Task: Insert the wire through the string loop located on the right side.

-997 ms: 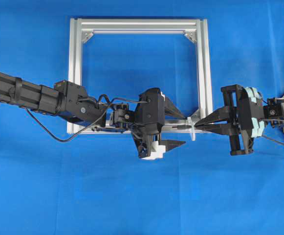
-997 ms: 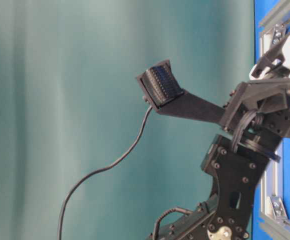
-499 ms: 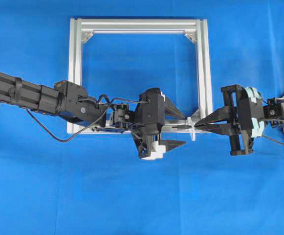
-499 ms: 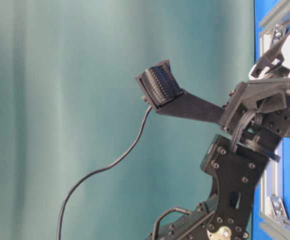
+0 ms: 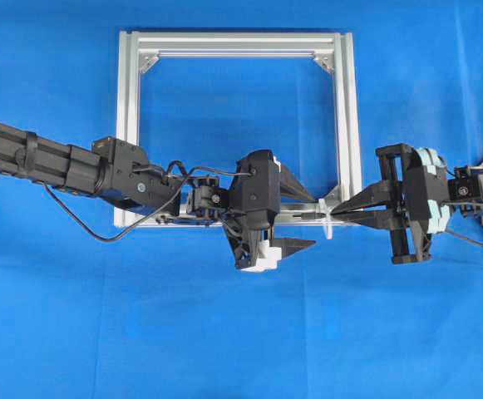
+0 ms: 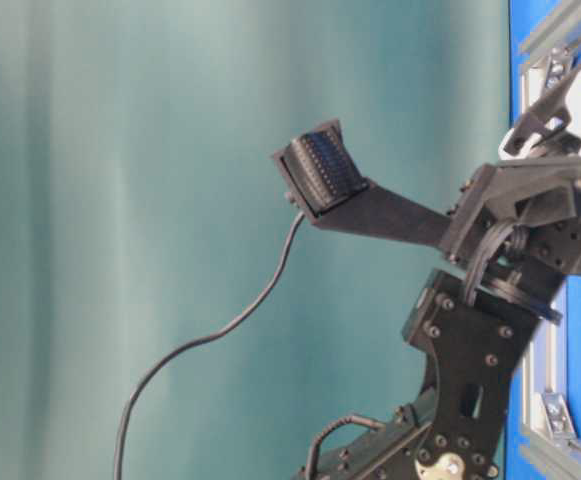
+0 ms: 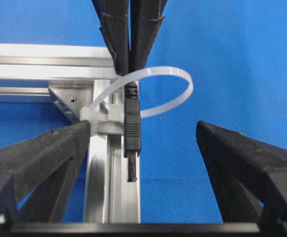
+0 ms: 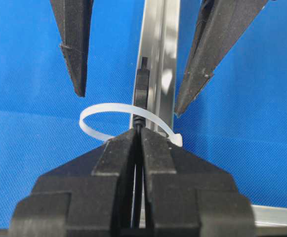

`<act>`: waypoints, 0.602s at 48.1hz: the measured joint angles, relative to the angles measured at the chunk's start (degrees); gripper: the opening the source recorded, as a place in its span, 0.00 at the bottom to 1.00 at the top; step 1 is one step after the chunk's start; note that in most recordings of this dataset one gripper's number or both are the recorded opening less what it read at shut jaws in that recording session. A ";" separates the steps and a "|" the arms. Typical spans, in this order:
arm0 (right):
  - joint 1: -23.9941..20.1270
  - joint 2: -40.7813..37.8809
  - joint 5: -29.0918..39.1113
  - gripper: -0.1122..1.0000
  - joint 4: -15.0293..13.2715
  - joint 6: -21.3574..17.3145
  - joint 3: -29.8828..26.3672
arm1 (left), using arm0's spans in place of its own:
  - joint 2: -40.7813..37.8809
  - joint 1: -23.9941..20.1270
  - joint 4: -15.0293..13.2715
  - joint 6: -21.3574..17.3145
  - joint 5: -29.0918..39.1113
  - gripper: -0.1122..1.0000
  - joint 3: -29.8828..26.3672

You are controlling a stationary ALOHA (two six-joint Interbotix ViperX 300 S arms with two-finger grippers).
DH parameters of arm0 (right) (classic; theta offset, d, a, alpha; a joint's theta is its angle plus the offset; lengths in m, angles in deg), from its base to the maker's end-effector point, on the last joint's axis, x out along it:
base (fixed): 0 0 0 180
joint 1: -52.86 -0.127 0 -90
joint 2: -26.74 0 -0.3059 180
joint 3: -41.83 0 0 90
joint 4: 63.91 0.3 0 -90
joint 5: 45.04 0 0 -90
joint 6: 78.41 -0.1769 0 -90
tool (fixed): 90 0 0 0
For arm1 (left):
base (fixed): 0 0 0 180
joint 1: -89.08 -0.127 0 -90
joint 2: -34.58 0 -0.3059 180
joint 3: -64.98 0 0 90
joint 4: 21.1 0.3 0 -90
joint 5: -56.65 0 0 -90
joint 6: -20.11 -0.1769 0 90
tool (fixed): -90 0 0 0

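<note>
My left gripper next needs to grab the plug's body sticking out in front; my right gripper stays shut on the wire just behind the loop.
The wire's dark plug (image 7: 132, 133) points at my left wrist camera and lies over the silver frame rail (image 7: 99, 187). The wire passes through the white cable-tie loop (image 7: 155, 91), which is tied at the frame's lower right corner (image 5: 327, 223). Just behind the loop, my right gripper (image 8: 139, 137) is shut on the wire, with the plug (image 8: 142, 86) sticking out past the loop (image 8: 101, 112). My left gripper (image 7: 143, 127) is open. Its fingertips (image 8: 76, 59) stand either side of the plug without touching it. Overhead, the left gripper (image 5: 312, 221) faces the right gripper (image 5: 337, 216) across the loop.
The square aluminium frame (image 5: 237, 41) lies flat on the blue cloth with corner brackets (image 7: 66, 98). The left arm (image 5: 58, 162) reaches across the frame's lower rail. In the table-level view a ribbed wrist camera on its bracket (image 6: 320, 175) and a thin black cable (image 6: 220, 330) show.
</note>
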 measured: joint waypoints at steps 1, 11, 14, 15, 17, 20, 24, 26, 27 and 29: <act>0.00 0.00 0.00 0.07 -0.09 -0.09 0.00 | 0.00 -0.09 -0.09 -0.09 0.00 0.90 0.00; 0.00 0.00 0.00 0.07 -0.09 -0.09 0.00 | 0.00 0.00 -0.09 0.44 0.09 0.44 0.00; 0.09 0.00 0.00 0.07 -0.09 -0.09 0.00 | 0.00 0.00 0.00 0.88 0.09 0.28 0.00; 0.00 0.00 0.00 0.07 -0.18 -0.09 -0.09 | 0.00 -0.09 0.00 0.88 0.09 0.23 0.00; -0.26 0.00 0.09 0.07 -0.18 -0.09 -0.09 | 0.00 -0.18 -0.09 0.97 0.09 0.17 -0.09; -0.26 0.00 0.00 0.07 -0.18 -0.18 -0.09 | 0.00 -0.18 -0.09 0.88 0.09 0.17 -0.18; -0.26 0.00 0.09 0.07 -0.18 -0.09 -0.09 | 0.00 -0.18 -0.09 0.88 0.09 0.17 -0.18; -0.26 0.00 0.18 0.07 -0.18 -0.18 -0.09 | 0.00 -0.18 -0.09 0.88 0.09 0.17 -0.18; -0.18 0.00 0.26 0.07 -0.18 -0.18 -0.09 | 0.00 -0.18 -0.09 0.88 0.09 0.17 -0.09; -0.26 0.00 0.62 0.07 -0.18 -0.09 -0.18 | 0.00 -0.18 -0.09 0.88 0.09 0.17 -0.18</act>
